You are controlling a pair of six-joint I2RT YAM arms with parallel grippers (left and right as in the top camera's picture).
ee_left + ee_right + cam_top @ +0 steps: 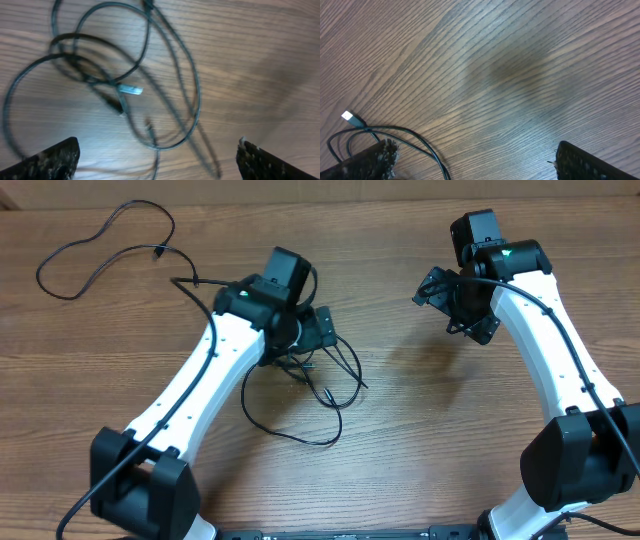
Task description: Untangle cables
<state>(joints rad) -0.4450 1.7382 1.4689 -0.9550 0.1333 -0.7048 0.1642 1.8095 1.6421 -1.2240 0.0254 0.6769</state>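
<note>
The left gripper will next grab the loop of one black cable at the top of the tangle, away from the plugs, so that the cable's ends pull free and it can be untangled.
A tangle of thin black cables (310, 385) lies on the wooden table mid-left. In the left wrist view the tangle (150, 75) shows as overlapping loops with a silver plug (131, 90) in the middle. My left gripper (322, 330) hovers over the tangle's top, open and empty (157, 152). My right gripper (452, 302) is open and empty over bare wood at the upper right (475, 155). The right wrist view shows cable loops (415, 140) with a USB plug (348, 117) at its lower left.
A separate black cable (100, 245) lies in a loose loop at the far left of the table (420, 440), its end reaching toward the left arm.
</note>
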